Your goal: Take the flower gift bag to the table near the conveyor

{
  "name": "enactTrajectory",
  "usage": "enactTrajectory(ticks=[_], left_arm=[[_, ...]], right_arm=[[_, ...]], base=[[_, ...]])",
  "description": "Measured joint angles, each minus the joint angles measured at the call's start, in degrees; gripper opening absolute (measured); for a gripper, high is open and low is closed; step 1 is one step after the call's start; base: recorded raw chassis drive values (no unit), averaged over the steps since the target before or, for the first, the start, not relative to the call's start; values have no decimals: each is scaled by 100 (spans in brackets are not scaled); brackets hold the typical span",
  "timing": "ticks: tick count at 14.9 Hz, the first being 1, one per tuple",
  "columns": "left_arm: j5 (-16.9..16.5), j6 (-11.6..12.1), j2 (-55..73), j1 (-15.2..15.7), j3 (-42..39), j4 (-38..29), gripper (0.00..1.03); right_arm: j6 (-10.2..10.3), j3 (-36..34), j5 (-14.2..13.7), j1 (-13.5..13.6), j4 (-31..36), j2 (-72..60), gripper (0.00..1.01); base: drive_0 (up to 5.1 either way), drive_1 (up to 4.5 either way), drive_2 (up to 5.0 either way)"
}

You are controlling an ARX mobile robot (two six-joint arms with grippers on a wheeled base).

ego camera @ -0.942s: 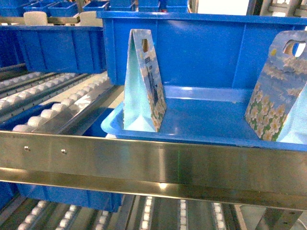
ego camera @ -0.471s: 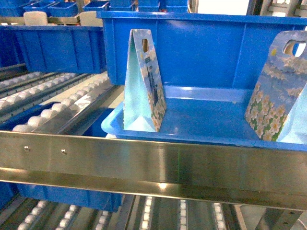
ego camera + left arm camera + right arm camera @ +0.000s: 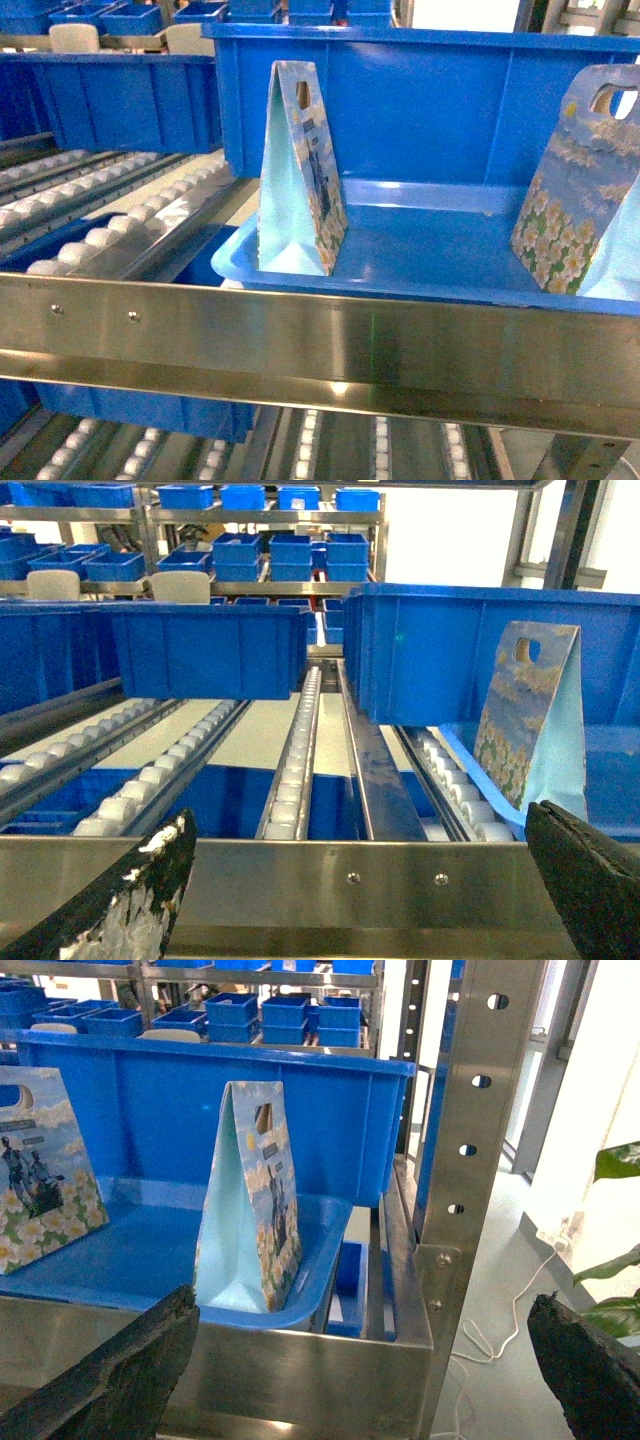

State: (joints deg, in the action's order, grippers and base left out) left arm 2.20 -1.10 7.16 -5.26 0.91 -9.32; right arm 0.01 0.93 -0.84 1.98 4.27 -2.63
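Observation:
The robot's right gripper should next grab the gift bag by its narrow top near the handle hole [image 3: 612, 100], because its pale side [image 3: 618, 255] gets wider toward the bottom. The bag can then be moved.
Two flower gift bags stand upright in a shallow blue bin [image 3: 420, 270] on the conveyor [image 3: 300, 345]. One flower gift bag [image 3: 298, 170] is at the bin's left front, and the other bag [image 3: 583, 190] is at its right edge. In the left wrist view a bag [image 3: 530, 725] stands beyond the steel rail, to the right. My left gripper [image 3: 360, 900] is open and short of that rail. In the right wrist view a bag [image 3: 250, 1200] stands just behind the rail and a second [image 3: 45, 1180] is further left. My right gripper [image 3: 365, 1370] is open, holding nothing. The table is out of view.
A tall blue bin [image 3: 420, 100] stands right behind the bags. More blue bins [image 3: 210, 650] sit on the roller lanes [image 3: 295, 770] to the left. A perforated steel upright [image 3: 480, 1110] rises at the rack's right end, with floor, a cable and a plant [image 3: 620, 1240] beyond.

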Motion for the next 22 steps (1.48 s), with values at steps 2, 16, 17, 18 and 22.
enactTrajectory(ticks=[2,16,17,18,22], left_arm=[[107,-46,1252,-188,74,-1303,98],[-46,-144,4100,-188,1198,-3506,98],[-46,-144,4100,-188,1198,-3506,98],[-46,-144,4100,-188,1198,-3506,98],[-46,-144,4100,-188,1198,-3506,98]], right_arm=[[44,105,-68,-7,940,-1027,98],[-4,2159,-750,968,3773,-5672,98],[-4,2341,-728,966,3825,-5980,98],[0,2568,-708,957,3825,-6323,98],[260,3421,-197,481,3442,-7497,98]], base=[[0,0,0],[0,0,0],[0,0,0],[0,0,0],[0,0,0]])
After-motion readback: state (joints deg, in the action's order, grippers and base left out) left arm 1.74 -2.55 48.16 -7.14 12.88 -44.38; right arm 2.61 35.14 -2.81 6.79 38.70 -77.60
